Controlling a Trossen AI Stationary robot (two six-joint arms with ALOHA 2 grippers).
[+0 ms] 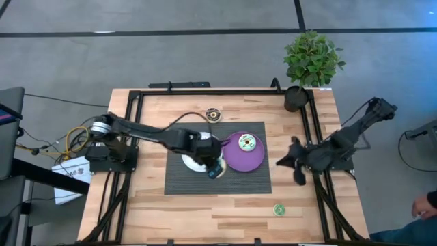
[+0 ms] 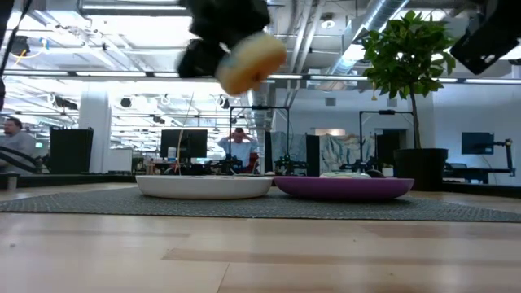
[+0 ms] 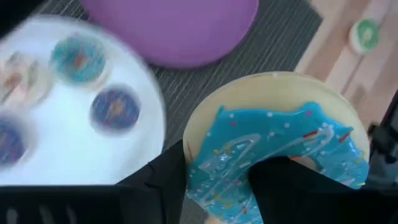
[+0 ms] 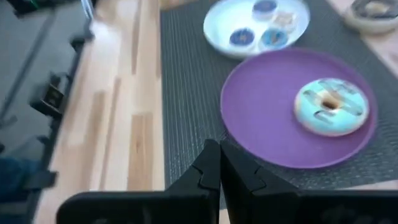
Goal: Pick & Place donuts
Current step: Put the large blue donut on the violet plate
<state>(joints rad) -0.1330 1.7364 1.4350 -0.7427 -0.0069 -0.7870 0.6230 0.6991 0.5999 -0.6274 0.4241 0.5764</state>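
I need to keep the blue-iced donut in my left gripper because the donut is hanging high above the plates and is still short of the purple plate (image 1: 254, 161). I should move the gripper about 13 cm across, over that plate, and lower it about 10 cm before letting go.
My left gripper (image 1: 214, 166) is over the mat's middle, at the near edge of the white plate (image 1: 189, 162), shut on a blue-iced donut (image 3: 273, 149) that hangs high above the plates in the low view (image 2: 251, 59). Several small blue and pale donuts (image 3: 115, 109) lie flat on the white plate. A pale-blue iced donut (image 4: 329, 106) lies on the purple plate (image 1: 254, 161). A brown donut (image 1: 214, 115) and a green one (image 1: 278, 210) rest on the bare wood. My right gripper (image 4: 219, 168) is shut and moving back at the table's right side. My left gripper holds the blue-iced donut by one side of its ring (image 3: 214, 162). One finger (image 3: 292, 186) is in the hole and the other (image 3: 155, 186) is outside the rim. The fingers come from above, and the donut is lifted clear and tilted.
A dark ribbed mat (image 1: 181, 181) lies under both plates. A potted plant (image 1: 311, 65) stands at the table's far right corner. Black frame rails (image 1: 130, 137) run along the left and right edges. People and desks show in the room behind.
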